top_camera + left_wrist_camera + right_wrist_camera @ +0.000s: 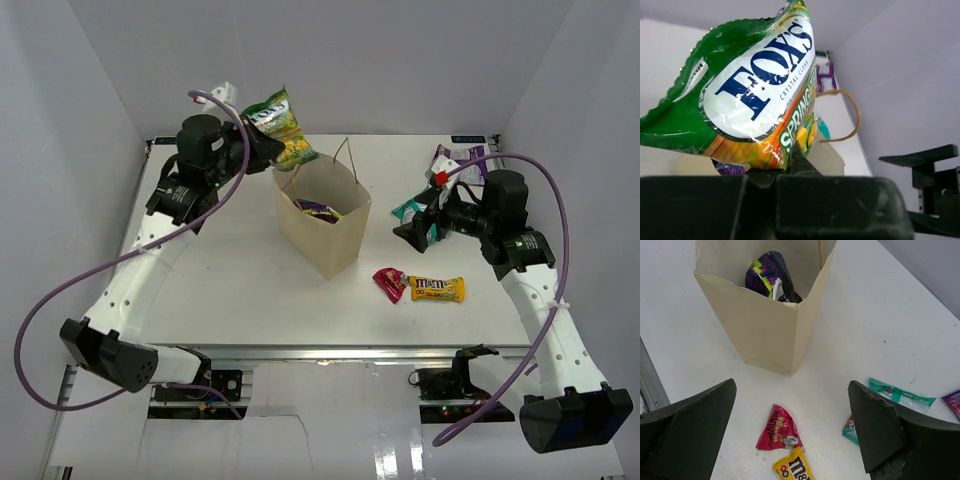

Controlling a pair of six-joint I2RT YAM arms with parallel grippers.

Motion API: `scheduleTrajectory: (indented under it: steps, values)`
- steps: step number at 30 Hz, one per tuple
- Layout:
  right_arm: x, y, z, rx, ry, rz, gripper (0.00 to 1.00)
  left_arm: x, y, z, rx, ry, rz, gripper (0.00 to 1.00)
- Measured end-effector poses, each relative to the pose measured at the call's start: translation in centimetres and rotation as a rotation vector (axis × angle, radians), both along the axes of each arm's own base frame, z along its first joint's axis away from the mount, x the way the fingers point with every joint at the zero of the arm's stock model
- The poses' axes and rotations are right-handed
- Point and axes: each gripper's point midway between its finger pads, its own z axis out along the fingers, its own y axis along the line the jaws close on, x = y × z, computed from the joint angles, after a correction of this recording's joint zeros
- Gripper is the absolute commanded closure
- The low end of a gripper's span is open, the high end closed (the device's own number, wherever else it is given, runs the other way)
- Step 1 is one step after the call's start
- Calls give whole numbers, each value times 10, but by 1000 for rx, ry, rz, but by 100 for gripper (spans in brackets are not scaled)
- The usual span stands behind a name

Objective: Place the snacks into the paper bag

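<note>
The Fox's packet hangs mostly outside the bag and would drop short if I opened now, so my left gripper needs to lower it about 6 cm and move it about 4 cm to the right, toward the bag's opening, before letting go.
My left gripper is shut on the lower edge of a green-yellow Fox's packet, holding it in the air just behind and above the tan paper bag. In the left wrist view the Fox's packet fills the frame above the closed left gripper. The bag stands upright and open with a dark blue packet inside. My right gripper hangs open to the bag's right, over the table. Between its wide fingers lie a red-pink packet and a yellow M&M's packet.
One teal packet lies by the right finger, and a purple-white packet sits at the back right. The bag's string handle loops up at its far side. White walls enclose the table on three sides.
</note>
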Motion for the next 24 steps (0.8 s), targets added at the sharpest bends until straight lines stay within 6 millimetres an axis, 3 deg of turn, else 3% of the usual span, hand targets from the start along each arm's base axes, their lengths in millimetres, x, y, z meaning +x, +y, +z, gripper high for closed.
scheduleTrajectory:
  steps: [3,6,13,24]
  values:
    - [-1,-2,-1,-3,-4,-8,2,4,-21,-34,47,84,-80,100]
    - [0,-3,-1,-5,-7,-10,2,-1,-32,-51,80,128,-142,99]
    - [0,-3,-5,-8,3,-10,2,-10,-40,-56,126,113,-214,97]
    - [-1,-3,-13,-11,23,-10,2,-8,-41,-59,177,85,-240,93]
